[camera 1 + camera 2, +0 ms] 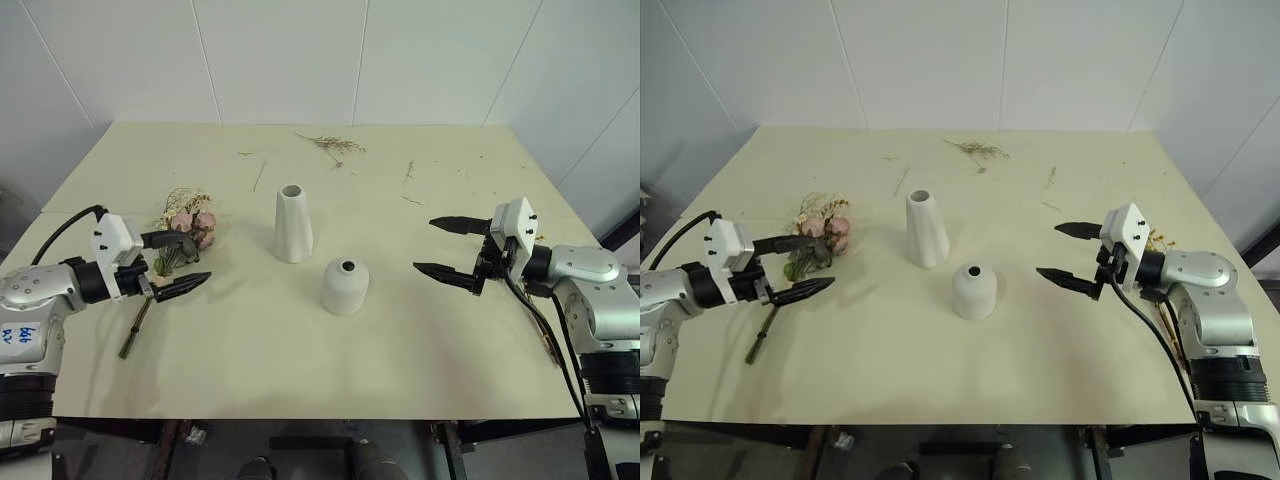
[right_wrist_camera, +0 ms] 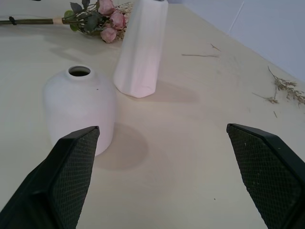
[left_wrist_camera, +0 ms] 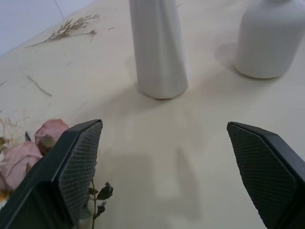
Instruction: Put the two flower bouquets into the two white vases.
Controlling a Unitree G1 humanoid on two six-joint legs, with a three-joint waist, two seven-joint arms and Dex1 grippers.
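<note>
My left gripper grabs the pink roses by their stems next, to stand them in the tall tapered white vase [image 1: 292, 226] [image 3: 159, 50].
A bouquet of pink roses [image 1: 190, 226] with cream sprigs and green leaves lies on the table's left side, its stem [image 1: 136, 329] pointing toward the front edge. My left gripper [image 1: 192, 263] hovers open just over its leaves, holding nothing. The tall tapered white vase [image 1: 292, 226] stands mid-table, and the short rounded white vase [image 1: 345, 286] stands just in front and right of it. To the right of the short vase, my right gripper [image 1: 425, 245] is open and empty, pointing left. Thin stems with yellowish bits [image 1: 1157, 239] peek out behind the right arm, mostly hidden.
A loose dried twig [image 1: 335, 146] lies near the back edge, with small twig scraps [image 1: 409, 171] scattered around the back half. The cream table [image 1: 300, 370] meets a white wall at its back.
</note>
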